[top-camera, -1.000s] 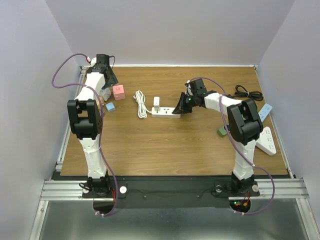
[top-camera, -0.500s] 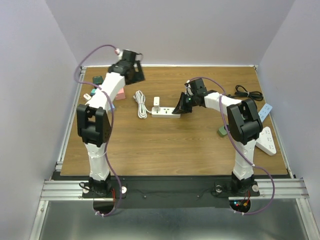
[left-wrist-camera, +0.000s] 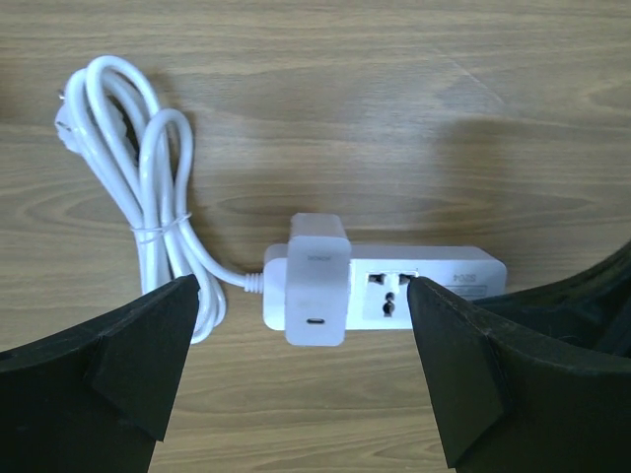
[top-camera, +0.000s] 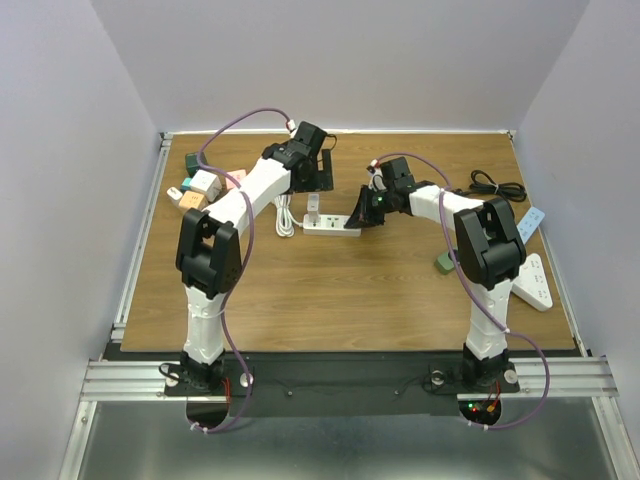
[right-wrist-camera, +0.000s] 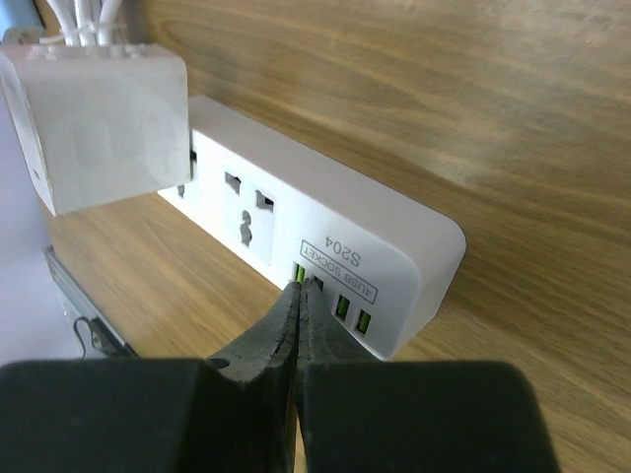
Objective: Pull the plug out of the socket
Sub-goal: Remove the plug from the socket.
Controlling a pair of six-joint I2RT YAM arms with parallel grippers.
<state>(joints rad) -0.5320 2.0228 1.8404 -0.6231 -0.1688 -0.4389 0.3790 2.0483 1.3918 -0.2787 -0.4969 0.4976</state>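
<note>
My left gripper needs to pull the plug off the socket, so next it will grab the white plug [top-camera: 313,206] [left-wrist-camera: 317,286] across its long sides, above the power strip.
A white power strip [top-camera: 330,226] lies mid-table with a white plug adapter [top-camera: 313,205] standing in its left socket. In the left wrist view the plug [left-wrist-camera: 316,279] sits on the strip [left-wrist-camera: 434,295], below and between my open left fingers. My left gripper [top-camera: 318,172] hovers just behind the plug, open and empty. My right gripper [top-camera: 357,219] is shut with nothing between its fingers, its tips pressed on the strip's right end by the USB ports [right-wrist-camera: 340,296]. The plug [right-wrist-camera: 99,123] shows at the strip's far end in the right wrist view.
The strip's coiled white cable [top-camera: 283,213] lies left of it. Small coloured blocks [top-camera: 200,185] sit at the far left. A black cable [top-camera: 497,187], a green block [top-camera: 443,262] and a second white strip [top-camera: 534,282] lie on the right side.
My left arm has swung right from the table's far-left corner to just behind the plug. The right arm and the strip have not moved.
</note>
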